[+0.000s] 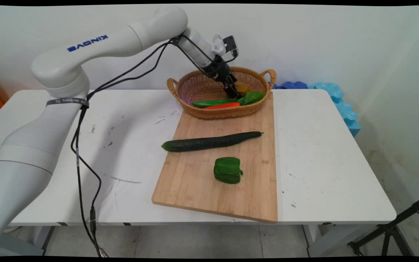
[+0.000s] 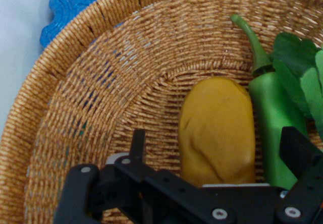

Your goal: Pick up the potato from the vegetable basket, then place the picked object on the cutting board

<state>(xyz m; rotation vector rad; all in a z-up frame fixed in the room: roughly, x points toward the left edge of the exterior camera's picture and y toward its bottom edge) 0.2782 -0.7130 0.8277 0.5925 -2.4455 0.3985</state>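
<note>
I need to take the potato-like yellow vegetable from the woven wicker basket point(image 1: 195, 89), so I should next grab it with my gripper by its long rounded sides.
My gripper point(image 1: 233, 91) point(image 2: 217, 151) reaches down into a woven wicker basket point(image 1: 195, 89) point(image 2: 101, 82) at the back of the table. It is open, and its fingers point(image 2: 137, 143) stand either side of a smooth yellow vegetable point(image 1: 242, 88) point(image 2: 217, 128) without touching it. A long green pepper point(image 1: 213, 103) point(image 2: 275, 113) lies against the yellow one, also inside the finger span. Leafy greens point(image 1: 253, 97) point(image 2: 303, 57) and a red chili point(image 1: 222, 106) lie beside them in the basket.
The basket stands on the far end of a wooden cutting board point(image 1: 195, 185). A long cucumber point(image 1: 211, 141) lies across the board, with a green bell pepper point(image 1: 227, 170) nearer the front. Blue foam point(image 1: 336, 98) point(image 2: 75, 2) sits behind the table's right corner.
</note>
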